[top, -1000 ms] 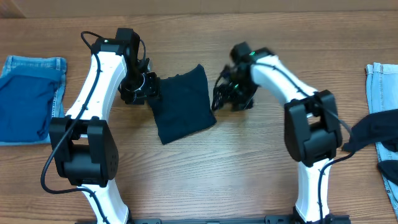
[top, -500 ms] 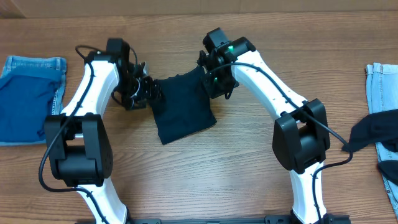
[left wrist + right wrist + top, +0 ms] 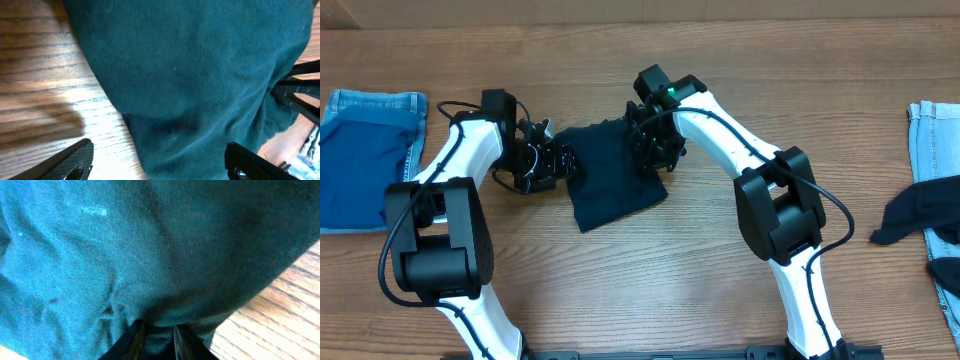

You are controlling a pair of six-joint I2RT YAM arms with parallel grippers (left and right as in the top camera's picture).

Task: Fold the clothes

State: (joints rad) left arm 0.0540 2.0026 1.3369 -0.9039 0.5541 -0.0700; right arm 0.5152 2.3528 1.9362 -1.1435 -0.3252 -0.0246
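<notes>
My left gripper grips the folded dark teal garment's edge facing the blue denim shorts next, to lay the garment folded onto the shorts.
A dark teal cloth lies folded on the wooden table's middle. It fills both wrist views. My left gripper sits at its left edge, open. In the left wrist view the left gripper has its fingers wide apart, the cloth's edge lying loose between them. My right gripper is over the cloth's upper right edge. In the right wrist view the right gripper is shut on a pinched fold of the cloth.
Blue denim shorts lie at the far left. At the right edge are light denim pieces and a crumpled dark garment. Bare wood lies in front of the folded cloth.
My right gripper swung left onto the cloth and shut on its right edge. My left gripper opened wider and came down toward the table at the cloth's left edge.
</notes>
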